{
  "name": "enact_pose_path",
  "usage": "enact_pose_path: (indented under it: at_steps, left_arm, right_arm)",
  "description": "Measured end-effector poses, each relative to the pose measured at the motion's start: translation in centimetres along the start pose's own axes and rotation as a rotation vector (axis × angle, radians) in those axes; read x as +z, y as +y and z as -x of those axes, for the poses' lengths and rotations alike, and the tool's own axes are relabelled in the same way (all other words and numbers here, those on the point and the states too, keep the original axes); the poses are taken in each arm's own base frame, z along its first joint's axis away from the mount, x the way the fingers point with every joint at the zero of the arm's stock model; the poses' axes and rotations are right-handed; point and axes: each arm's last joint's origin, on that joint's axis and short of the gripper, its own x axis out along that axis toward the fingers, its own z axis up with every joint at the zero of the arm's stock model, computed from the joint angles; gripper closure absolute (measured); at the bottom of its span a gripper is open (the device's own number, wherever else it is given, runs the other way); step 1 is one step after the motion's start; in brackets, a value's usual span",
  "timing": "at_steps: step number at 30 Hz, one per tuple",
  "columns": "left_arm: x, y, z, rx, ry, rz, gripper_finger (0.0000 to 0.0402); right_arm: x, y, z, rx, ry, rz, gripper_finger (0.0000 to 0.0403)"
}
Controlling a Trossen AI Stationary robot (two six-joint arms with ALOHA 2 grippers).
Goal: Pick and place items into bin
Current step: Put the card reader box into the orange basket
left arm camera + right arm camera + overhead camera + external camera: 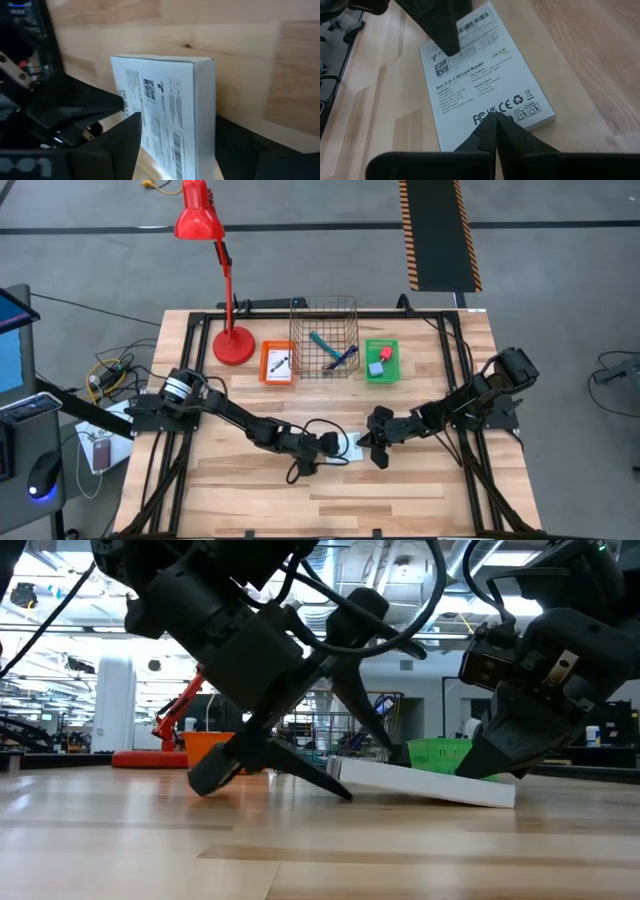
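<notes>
The white printed packet needs to go into a bin. My left gripper should next pick up the packet by its raised end (175, 155).
A flat white printed packet (353, 446) lies at the table's middle between my two grippers, tilted. Its left end (338, 770) is raised and its right end (500, 798) is on the wood. My left gripper (338, 446) is open around the raised end. My right gripper (377, 445) is shut, with its tips on the packet's top face. The teal pen (320, 342) and blue pen (342, 358) lie in the wire basket (296, 330). The pink-red block (386, 354) and blue-grey block (376, 368) sit in the green tray (368, 375). My left gripper (360, 772) slants down from the table's left. One finger (325, 783) slants under the packet's raised end and the other (125, 145) stands over the printed face. The raised end seems to rest on the lower finger. My right gripper (495, 122) presses its shut fingertips down on the printed face near the packet's right end (506, 106), slanting in from the right and above. That end stays on the table.
A red desk lamp (232, 340) stands at the far left of the table. An orange tray (266, 365) beside it holds a white card. The wire basket and green tray line the far edge. Bare wood lies toward the near edge.
</notes>
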Motion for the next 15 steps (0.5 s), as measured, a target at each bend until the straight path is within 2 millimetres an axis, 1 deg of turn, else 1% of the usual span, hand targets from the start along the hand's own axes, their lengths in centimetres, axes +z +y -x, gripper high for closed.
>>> enact_pose_path:
  at_steps: [6,11,13,15]
  left_arm:
    - [0.12,0.28,-0.45,0.062,-0.016,0.039,0.0187]
    - [0.22,0.69,-0.51,0.071,-0.017,0.066,0.0190]
    - [0.31,0.67,-0.48,0.072,-0.015,0.076,0.0204]
    - [0.40,0.65,-0.46,0.073,-0.011,0.092,0.0229]
  right_arm:
    - [-0.03,-0.02,0.01,-0.001,0.001,0.017,0.0403]
    - [-0.03,-0.02,0.01,0.001,0.002,0.017,0.0403]
    - [-0.03,-0.02,0.01,0.001,0.002,0.017,0.0403]
    - [-0.03,-0.01,0.01,0.002,0.002,0.026,0.0403]
